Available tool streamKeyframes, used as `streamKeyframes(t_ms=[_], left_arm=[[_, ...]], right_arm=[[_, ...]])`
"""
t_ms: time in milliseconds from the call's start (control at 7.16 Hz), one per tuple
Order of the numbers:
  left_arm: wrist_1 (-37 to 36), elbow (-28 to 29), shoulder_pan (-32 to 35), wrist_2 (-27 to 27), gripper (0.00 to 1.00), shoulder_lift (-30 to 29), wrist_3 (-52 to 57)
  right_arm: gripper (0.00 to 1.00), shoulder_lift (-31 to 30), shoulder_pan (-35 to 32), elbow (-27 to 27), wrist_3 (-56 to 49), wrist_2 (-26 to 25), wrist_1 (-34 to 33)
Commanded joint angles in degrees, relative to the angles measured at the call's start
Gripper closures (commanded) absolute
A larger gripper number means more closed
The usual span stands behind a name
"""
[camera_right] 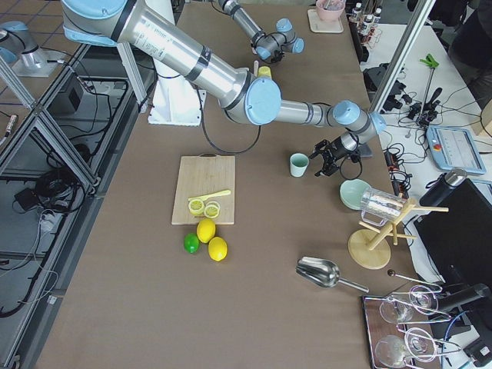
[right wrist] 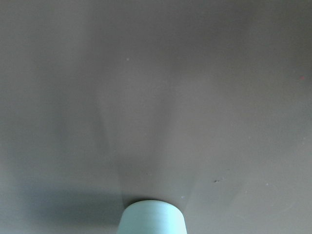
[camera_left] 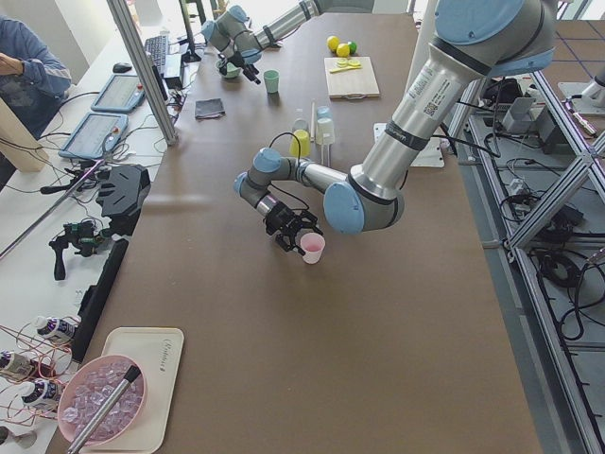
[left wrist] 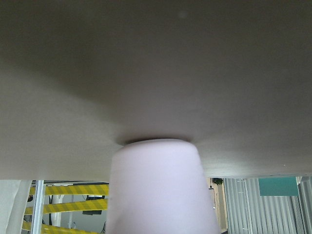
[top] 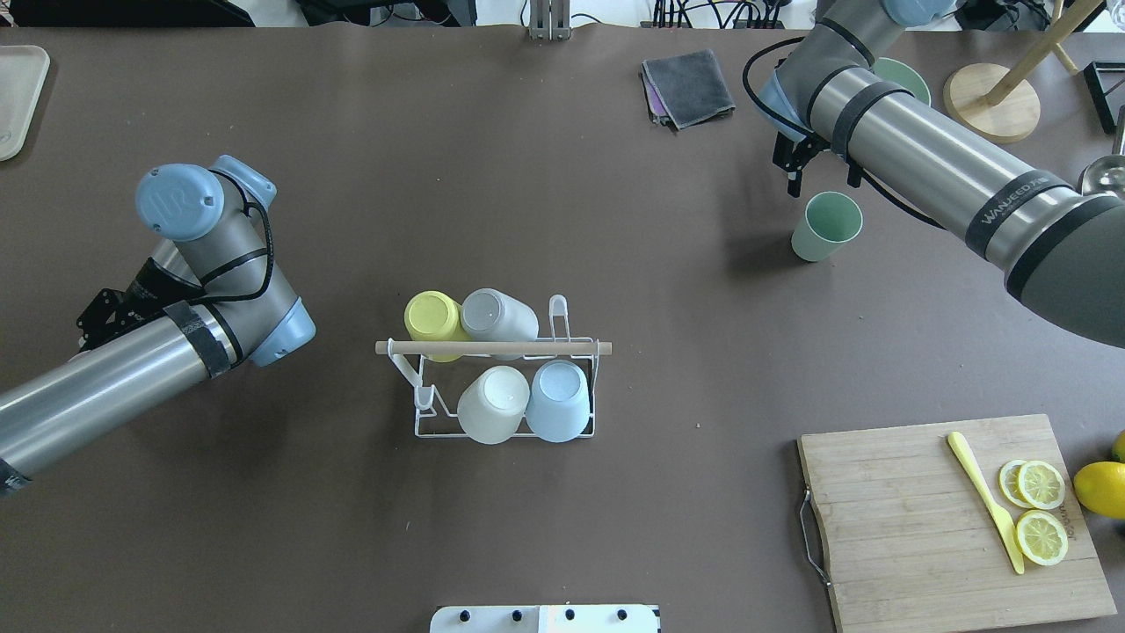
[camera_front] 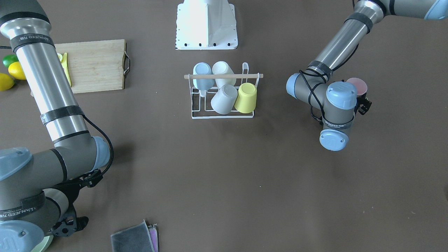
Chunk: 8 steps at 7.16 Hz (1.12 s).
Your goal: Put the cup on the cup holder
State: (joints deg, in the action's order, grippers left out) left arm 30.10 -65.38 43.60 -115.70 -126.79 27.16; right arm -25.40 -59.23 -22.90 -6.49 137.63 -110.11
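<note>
The robot should place the cup on the cup holder, so its right gripper should next grab the mint green cup around its body (right wrist: 151, 220).
The white wire cup holder (top: 404, 348) with a wooden rod stands mid-table and carries several upturned cups: yellow, grey, white and blue; it also shows in the front view (camera_front: 252, 75). A pink cup (camera_left: 313, 248) stands upright on the table at the tip of my left gripper (camera_left: 295, 235); it fills the bottom of the left wrist view (left wrist: 156, 185). That gripper is open. A green cup (top: 826, 227) stands upright at the far right. My right gripper (top: 793, 169) is just beside it, open, not touching.
A cutting board (top: 949, 519) with lemon slices and a yellow knife lies near right, lemons (top: 1099, 488) beside it. Folded cloths (top: 690, 83), a green bowl (top: 910, 79) and a wooden stand (top: 989, 101) sit at the far edge. A tray (top: 18, 97) is far left.
</note>
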Motion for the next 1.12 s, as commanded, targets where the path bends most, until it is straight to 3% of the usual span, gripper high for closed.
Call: streamKeyframes(t_ms=[0, 698, 978], left_arm=[[0.0, -0.1, -0.5, 0.3, 0.03, 1.0, 0.0], [0.0, -0.4, -0.9, 0.4, 0.03, 2.4, 0.1], [0.0, -1.1, -0.6, 0.5, 0.12, 2.4, 0.0]], right_arm=[[0.0, 0.1, 0.7, 0.1, -0.4, 1.5, -2.2], [0.0, -0.7, 3.2, 0.1, -0.5, 1.1, -3.9], [0.0, -0.8, 3.9, 0.1, -0.5, 0.3, -4.6]])
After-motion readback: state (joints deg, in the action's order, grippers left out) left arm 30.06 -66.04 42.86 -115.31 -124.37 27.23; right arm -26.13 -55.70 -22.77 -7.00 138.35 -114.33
